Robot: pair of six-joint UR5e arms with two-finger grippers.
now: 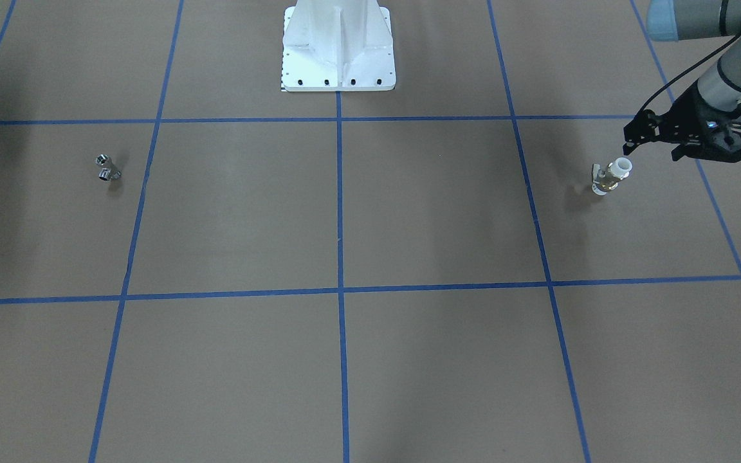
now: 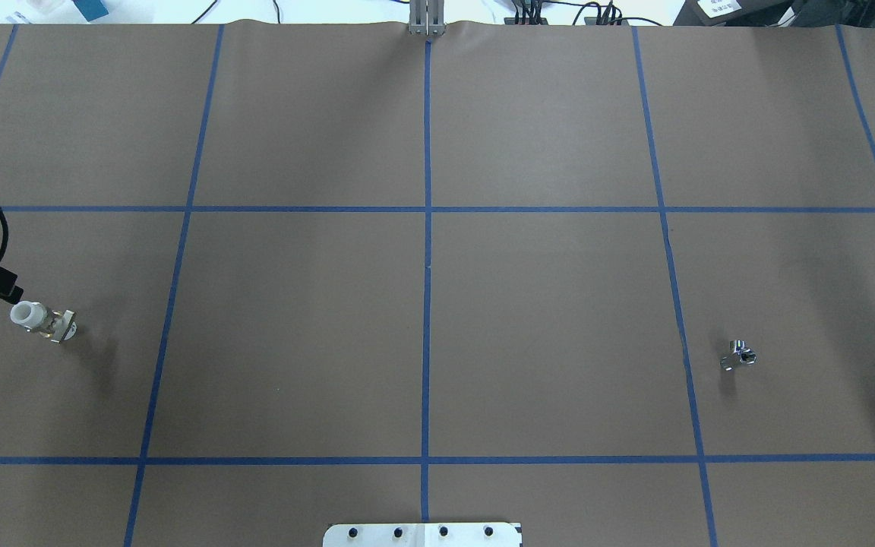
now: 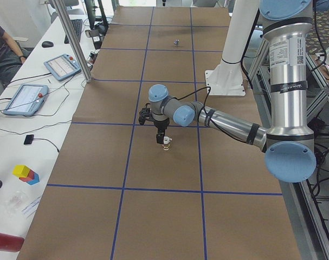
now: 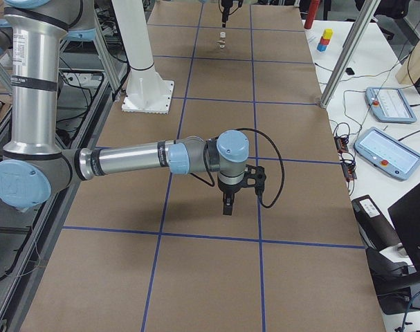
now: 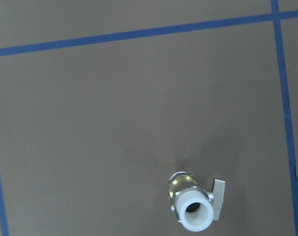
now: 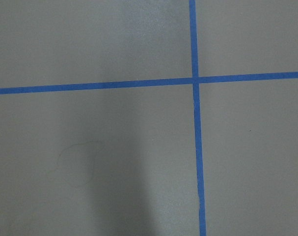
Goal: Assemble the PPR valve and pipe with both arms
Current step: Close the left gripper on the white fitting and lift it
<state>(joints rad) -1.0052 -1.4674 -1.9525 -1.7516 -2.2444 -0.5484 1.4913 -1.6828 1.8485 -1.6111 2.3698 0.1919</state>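
I will next grab the PPR valve by its white collar end with my left gripper, to carry it for assembly with the pipe.
The PPR valve, brass with white collar ends and a small side handle, lies on the brown paper on the left arm's side. It also shows in the overhead view and low in the left wrist view. My left gripper hangs just above the valve's white end, apart from it, jaws wide open and empty. The pipe, a tiny silver fitting, lies alone on the other side. My right gripper shows only in the exterior right view, low over bare paper; I cannot tell whether it is open or shut.
The white pedestal base stands at the robot's edge of the table. Blue tape lines divide the brown paper into squares. Beyond the table's far edge lie tablets and cables on a white bench.
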